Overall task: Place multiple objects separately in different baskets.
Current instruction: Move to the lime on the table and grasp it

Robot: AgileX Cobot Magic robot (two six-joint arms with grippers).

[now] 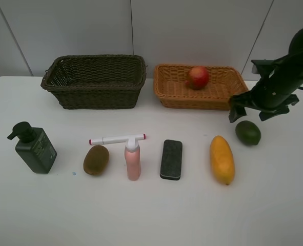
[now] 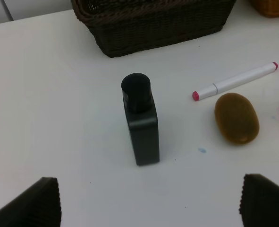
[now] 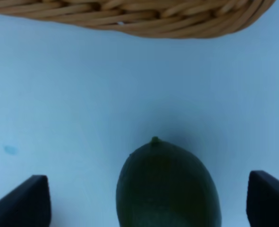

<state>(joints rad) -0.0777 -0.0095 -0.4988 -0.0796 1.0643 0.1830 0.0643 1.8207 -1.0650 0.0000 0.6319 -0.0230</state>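
Note:
The lime lies well below my right gripper's fingers, so it is too early to close on the lime (image 1: pixel 248 132); closing now would miss, and lowering comes first.
The red pomegranate (image 1: pixel 198 77) lies in the orange-tan basket (image 1: pixel 192 100). The dark basket (image 1: pixel 95 95) holds nothing I can see. In a row on the table are the green pump bottle (image 1: pixel 34 147), kiwi (image 1: pixel 96 159), pink bottle (image 1: pixel 133 161) with the marker (image 1: pixel 117 139) behind it, black eraser (image 1: pixel 171 159), mango (image 1: pixel 222 159) and lime (image 1: pixel 248 132). My right gripper (image 1: pixel 249 114) is open just above the lime (image 3: pixel 167 184), between its fingers. My left gripper (image 2: pixel 148 208) is open and empty, short of the pump bottle (image 2: pixel 140 123).
The white table (image 1: pixel 151 215) ends at a grey wall behind the baskets. The left wrist view shows the dark basket (image 2: pixel 158 23), marker (image 2: pixel 236 80) and kiwi (image 2: pixel 236 118). The right wrist view shows the orange-tan basket's wall (image 3: pixel 130 19) just beyond the lime.

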